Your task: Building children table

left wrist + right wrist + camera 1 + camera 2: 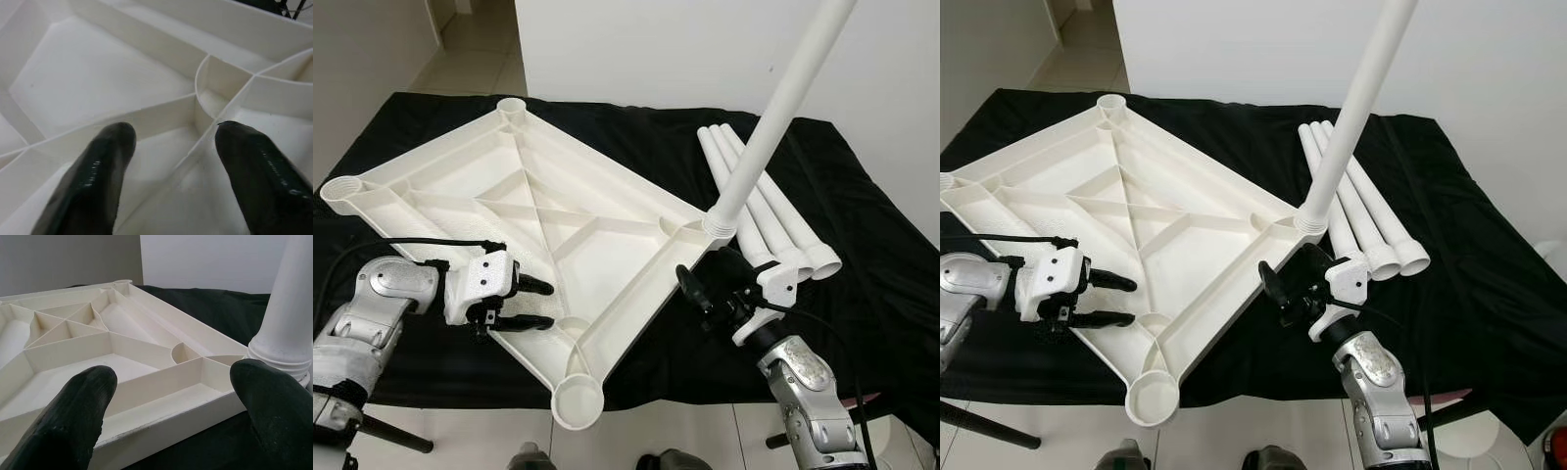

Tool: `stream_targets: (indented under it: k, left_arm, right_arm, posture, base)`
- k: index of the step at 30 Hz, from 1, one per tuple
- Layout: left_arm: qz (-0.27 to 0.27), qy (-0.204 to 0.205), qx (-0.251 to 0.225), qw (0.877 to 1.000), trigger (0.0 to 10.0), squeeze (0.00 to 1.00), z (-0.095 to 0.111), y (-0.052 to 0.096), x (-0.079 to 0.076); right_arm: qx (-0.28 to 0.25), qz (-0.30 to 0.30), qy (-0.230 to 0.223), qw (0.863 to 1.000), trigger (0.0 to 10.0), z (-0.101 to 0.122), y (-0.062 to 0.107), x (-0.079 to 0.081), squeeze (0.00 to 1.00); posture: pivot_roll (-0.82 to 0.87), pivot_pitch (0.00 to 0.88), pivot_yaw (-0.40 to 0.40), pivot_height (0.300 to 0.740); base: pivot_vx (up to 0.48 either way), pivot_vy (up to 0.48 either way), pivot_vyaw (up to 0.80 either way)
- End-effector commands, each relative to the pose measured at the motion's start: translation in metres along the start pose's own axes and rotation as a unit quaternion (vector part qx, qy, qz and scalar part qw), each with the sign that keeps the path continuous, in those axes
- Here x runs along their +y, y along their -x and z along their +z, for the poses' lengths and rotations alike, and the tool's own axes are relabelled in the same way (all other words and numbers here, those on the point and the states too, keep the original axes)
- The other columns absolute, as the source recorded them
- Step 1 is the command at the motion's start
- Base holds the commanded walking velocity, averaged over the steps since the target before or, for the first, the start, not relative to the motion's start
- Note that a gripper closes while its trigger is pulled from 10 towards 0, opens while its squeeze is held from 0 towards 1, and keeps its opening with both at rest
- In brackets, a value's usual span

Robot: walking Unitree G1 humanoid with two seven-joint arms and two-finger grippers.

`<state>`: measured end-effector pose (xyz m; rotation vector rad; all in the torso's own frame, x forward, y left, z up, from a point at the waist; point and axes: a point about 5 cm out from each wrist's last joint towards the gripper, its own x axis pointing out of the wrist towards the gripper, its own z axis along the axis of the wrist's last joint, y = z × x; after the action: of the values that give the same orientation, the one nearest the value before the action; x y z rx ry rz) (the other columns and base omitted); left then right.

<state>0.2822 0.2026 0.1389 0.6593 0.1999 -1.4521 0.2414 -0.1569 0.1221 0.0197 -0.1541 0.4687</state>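
Note:
The table top (pixel 605 266) is far wider than my fingers can reach across, so my left gripper should grab it next by the thin rib on its bottom (pixel 560 298).
The white plastic table top (pixel 460 181) lies upside down on a black cloth, ribs facing up. One white leg (pixel 773 117) stands upright in its right corner socket. Three more legs (pixel 773 220) lie side by side on the cloth to the right. My left gripper (pixel 548 305) is open, its fingers low over the ribbed underside near the front-left rim (pixel 146 117). My right gripper (pixel 707 266) is open just in front of the right corner, its fingers astride the rim (pixel 161 426) beside the base of the standing leg (pixel 293 308).
Empty round sockets sit at the near corner (pixel 578 399), the far corner (pixel 512 104) and the left corner (pixel 342 186). The black cloth (pixel 862 245) ends near my body, with pale tiled floor (pixel 685 431) beyond it. A white wall (pixel 656 49) is behind.

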Motion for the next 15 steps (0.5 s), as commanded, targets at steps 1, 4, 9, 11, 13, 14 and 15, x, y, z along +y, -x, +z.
stream_targets:
  k: [1,4,9,11,13,14,15]
  left_arm:
    - [-0.042,-0.011,0.020,0.999,10.0,1.00,-0.004,0.002,-0.004]
    - [-0.051,-0.017,0.029,0.998,10.0,0.00,-0.007,0.005,-0.006]
    - [-0.056,-0.014,0.028,0.998,10.0,0.00,-0.007,0.006,-0.006]
    - [-0.053,-0.006,0.036,0.998,10.0,0.00,-0.007,0.013,-0.001]
    - [-0.051,-0.002,0.044,0.998,10.0,0.00,-0.008,0.013,0.001]
    - [-0.048,-0.007,0.054,0.997,10.0,0.00,-0.009,0.011,0.002]
    - [-0.048,-0.007,0.054,0.997,10.0,0.00,-0.009,0.011,0.002]
  right_arm:
    - [0.005,-0.004,0.001,1.000,10.0,0.000,0.001,-0.003,0.00]
    - [0.005,-0.005,0.001,1.000,10.0,0.000,0.001,-0.003,0.00]
    - [0.005,-0.005,0.001,1.000,10.0,0.000,0.001,-0.003,0.00]
    - [0.005,-0.008,0.004,1.000,10.0,0.000,0.002,-0.004,0.00]
    - [0.004,-0.008,0.003,1.000,10.0,0.001,0.002,-0.004,0.00]
    - [0.004,-0.008,0.003,1.000,10.0,0.001,0.001,-0.004,0.00]
    - [0.004,-0.008,0.003,1.000,10.0,0.001,0.001,-0.004,0.00]
  posture:
    - [0.10,0.051,-0.047,0.740]
    - [0.10,0.053,-0.047,0.740]
    - [0.10,0.053,-0.047,0.740]
    - [0.09,0.059,-0.041,0.740]
    - [0.09,0.060,-0.042,0.740]
    - [0.09,0.060,-0.042,0.740]
    - [0.09,0.060,-0.042,0.740]
  base:
    - [0.000,0.000,0.00]
    - [0.000,0.000,0.00]
    - [0.000,0.000,0.00]
    - [0.000,0.000,0.00]
    - [0.000,0.000,0.00]
    - [0.000,0.000,0.00]
    - [0.000,0.000,0.00]
